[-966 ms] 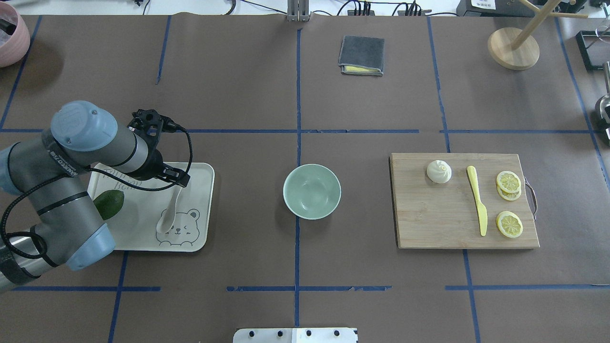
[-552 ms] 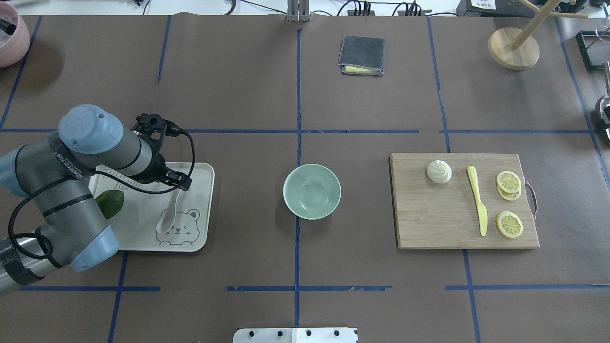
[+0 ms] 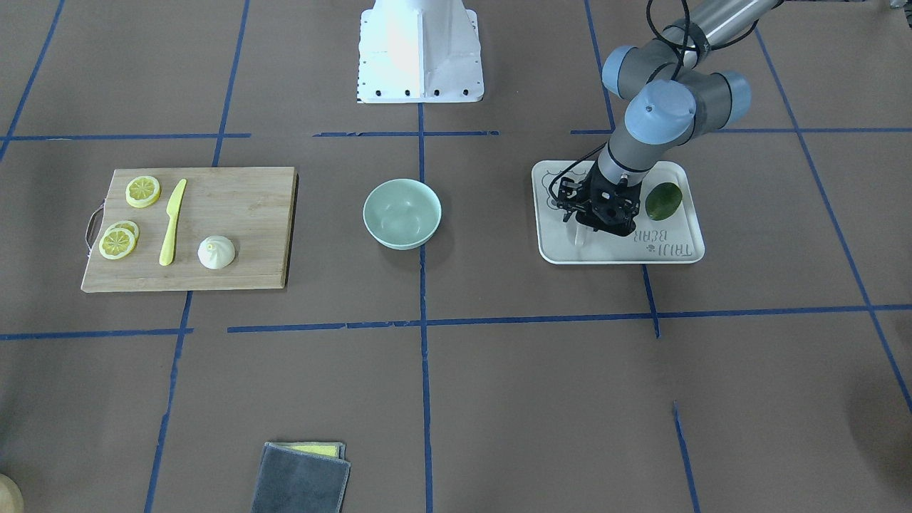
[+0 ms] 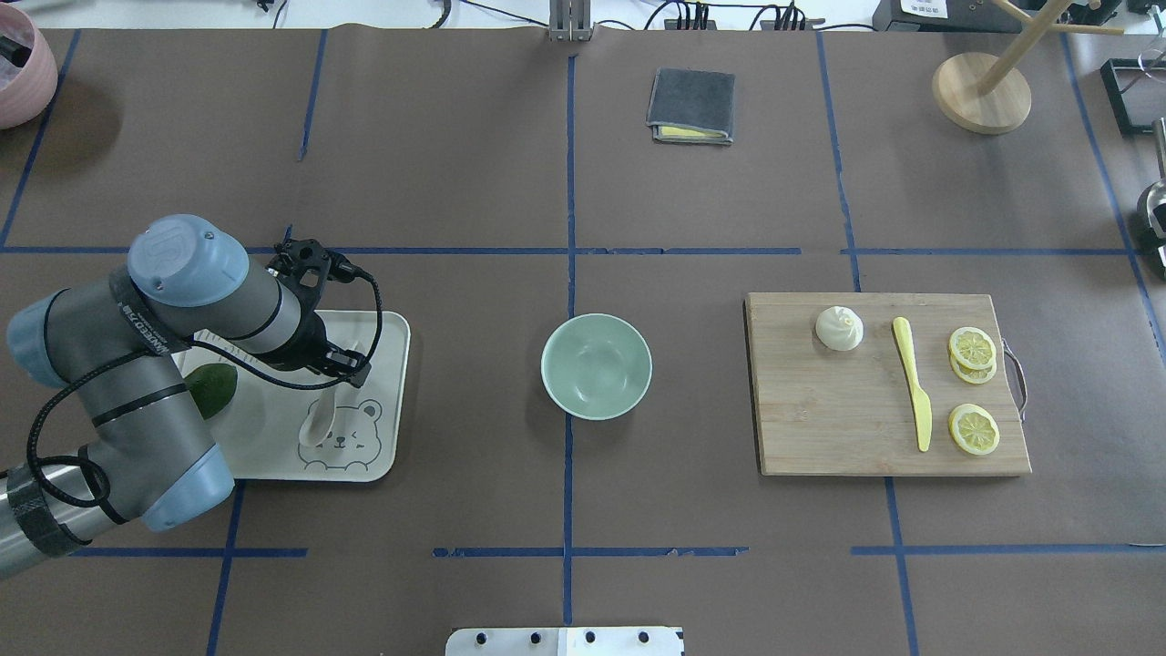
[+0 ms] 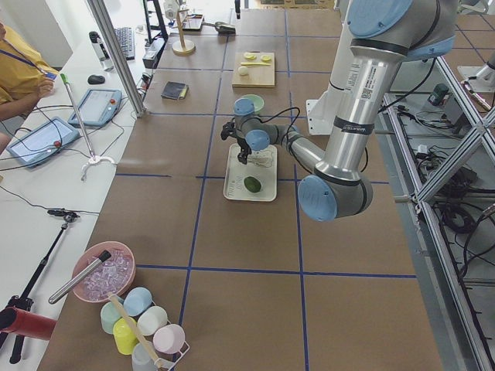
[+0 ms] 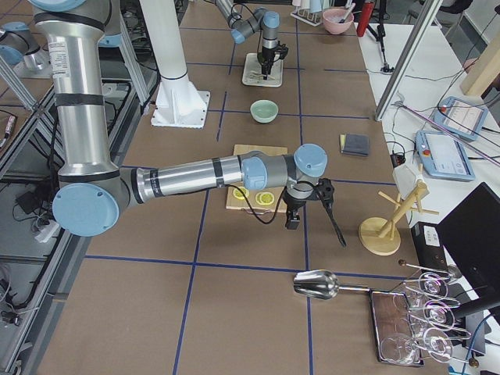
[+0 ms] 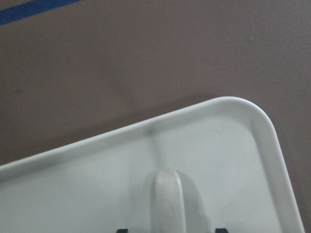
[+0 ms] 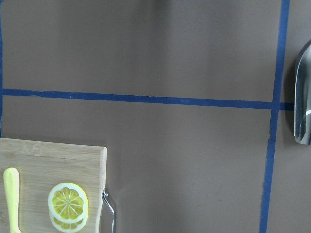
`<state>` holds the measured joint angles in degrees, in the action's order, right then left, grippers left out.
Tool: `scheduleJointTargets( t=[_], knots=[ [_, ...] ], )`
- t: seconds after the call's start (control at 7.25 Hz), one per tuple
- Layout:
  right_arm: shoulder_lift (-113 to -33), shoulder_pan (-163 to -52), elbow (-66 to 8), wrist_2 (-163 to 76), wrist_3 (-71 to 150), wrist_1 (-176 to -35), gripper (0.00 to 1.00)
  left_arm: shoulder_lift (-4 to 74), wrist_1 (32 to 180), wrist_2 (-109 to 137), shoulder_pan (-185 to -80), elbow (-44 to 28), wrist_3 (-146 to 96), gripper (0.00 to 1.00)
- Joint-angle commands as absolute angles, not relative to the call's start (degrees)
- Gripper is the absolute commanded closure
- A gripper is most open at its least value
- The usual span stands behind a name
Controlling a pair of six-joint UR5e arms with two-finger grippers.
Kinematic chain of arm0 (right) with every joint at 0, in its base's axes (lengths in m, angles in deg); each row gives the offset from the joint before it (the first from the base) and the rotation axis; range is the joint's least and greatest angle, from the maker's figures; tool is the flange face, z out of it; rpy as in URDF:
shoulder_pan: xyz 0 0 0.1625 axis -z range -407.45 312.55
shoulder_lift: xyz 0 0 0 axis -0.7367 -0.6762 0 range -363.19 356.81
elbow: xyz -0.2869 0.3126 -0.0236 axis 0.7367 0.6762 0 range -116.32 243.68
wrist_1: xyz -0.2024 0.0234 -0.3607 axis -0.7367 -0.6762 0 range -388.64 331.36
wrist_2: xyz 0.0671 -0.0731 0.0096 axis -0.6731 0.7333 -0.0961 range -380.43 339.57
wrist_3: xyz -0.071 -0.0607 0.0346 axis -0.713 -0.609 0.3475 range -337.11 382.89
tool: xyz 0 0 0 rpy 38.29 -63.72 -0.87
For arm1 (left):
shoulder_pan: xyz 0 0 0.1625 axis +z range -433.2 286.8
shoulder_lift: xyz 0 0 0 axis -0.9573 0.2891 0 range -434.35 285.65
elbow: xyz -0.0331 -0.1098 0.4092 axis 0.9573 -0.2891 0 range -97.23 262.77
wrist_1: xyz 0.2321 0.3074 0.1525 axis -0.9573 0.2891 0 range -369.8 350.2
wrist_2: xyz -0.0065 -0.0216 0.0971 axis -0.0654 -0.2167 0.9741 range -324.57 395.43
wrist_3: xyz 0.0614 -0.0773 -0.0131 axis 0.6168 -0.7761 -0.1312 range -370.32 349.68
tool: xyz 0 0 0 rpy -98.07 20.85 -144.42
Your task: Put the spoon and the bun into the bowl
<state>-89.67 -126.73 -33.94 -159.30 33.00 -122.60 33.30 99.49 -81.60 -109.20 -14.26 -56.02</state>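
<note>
My left gripper is to grab the off-white spoon's handle next, so that it can put the spoon in the bowl.
The off-white spoon lies on the bear-print tray at the table's left. My left gripper is low over the spoon's handle. In the left wrist view its two dark fingertips stand apart on either side of the handle, so it is open. The mint-green bowl stands empty at the table's middle. The white bun sits on the wooden board at the right. My right gripper shows only in the exterior right view, beyond the board; I cannot tell whether it is open or shut.
An avocado lies on the tray beside the left arm. A yellow knife and lemon slices share the board. A grey cloth and a wooden stand are at the far side. A metal scoop lies past the right gripper.
My left arm has shifted right and toward the robot, and the gripper has come down over the spoon's handle, which it now covers. The spoon, bowl and bun have not moved.
</note>
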Motion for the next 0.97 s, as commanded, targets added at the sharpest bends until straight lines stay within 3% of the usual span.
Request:
scheduleJointTargets(
  t=[0.0, 0.41, 0.55, 0.83],
  knots=[
    [-89.7, -126.6, -33.9, -159.3, 33.1, -122.6, 0.00, 33.2, 99.4, -81.7, -109.1, -14.3, -56.0, 1.00],
    [-89.7, -126.6, -34.1, -159.3, 33.1, -122.6, 0.00, 33.5, 96.2, -81.8, -109.1, -18.3, -56.1, 1.00],
    [-89.6, -126.6, -34.2, -159.3, 33.1, -122.6, 0.00, 36.7, 93.4, -81.6, -109.1, -20.2, -58.7, 1.00],
    [-89.5, -125.9, -34.4, -159.4, 33.3, -122.6, 0.00, 49.0, 93.5, -81.1, -108.0, -13.3, -71.7, 1.00]
  ],
)
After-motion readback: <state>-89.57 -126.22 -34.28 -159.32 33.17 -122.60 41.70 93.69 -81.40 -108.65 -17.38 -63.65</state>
